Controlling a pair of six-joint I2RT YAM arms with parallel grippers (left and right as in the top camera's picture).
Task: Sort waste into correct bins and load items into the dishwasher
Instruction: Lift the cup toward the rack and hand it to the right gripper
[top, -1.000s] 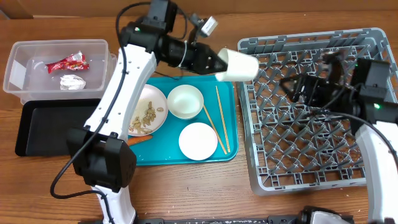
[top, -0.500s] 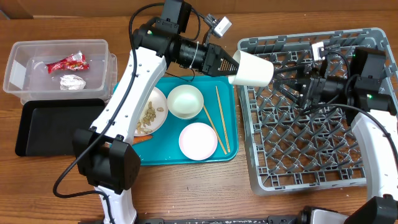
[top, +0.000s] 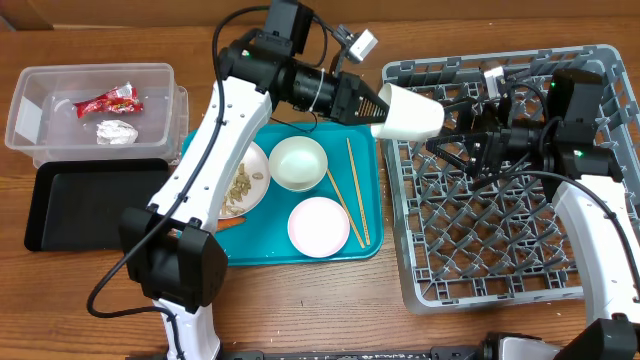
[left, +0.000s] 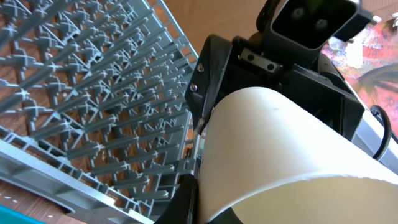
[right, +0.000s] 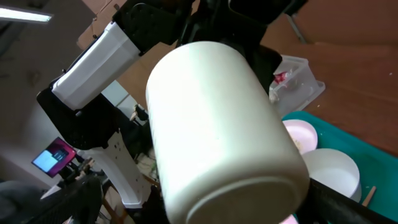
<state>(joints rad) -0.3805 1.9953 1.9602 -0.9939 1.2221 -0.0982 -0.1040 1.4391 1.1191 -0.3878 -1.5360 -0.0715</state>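
Note:
I will next grab the small white cup around its base end (top: 429, 118) with my right gripper. The cup's rim then stays free, so the cup can be loaded with the opening down into the rack (top: 520, 260).
My left gripper (top: 377, 103) is shut on the rim of the small white cup (top: 409, 113) and holds it on its side above the left edge of the grey dish rack (top: 520, 260). In the left wrist view the cup (left: 292, 155) fills the lower right, with the gripper (left: 205, 208) pinching its wall. My right gripper (top: 452, 146) is open just right of the cup's base. In the right wrist view the cup (right: 217, 124) sits between the spread fingers (right: 217, 208). The plate (top: 255, 160) with rice scraps (top: 238, 185), two bowls (top: 298, 162) (top: 318, 226), the chopsticks (top: 352, 192) and the carrot (top: 229, 224) lie on the teal tray (top: 372, 160).
The clear tub (top: 40, 115) at the far left holds the red wrapper (top: 108, 100) and the white tissue (top: 115, 131). The black tray (top: 85, 205) lies just in front of it. Both arms reach over the rack's left half.
My left gripper has carried the cup to the right, over the rack's left edge. My right gripper has moved left and up toward the cup's base.

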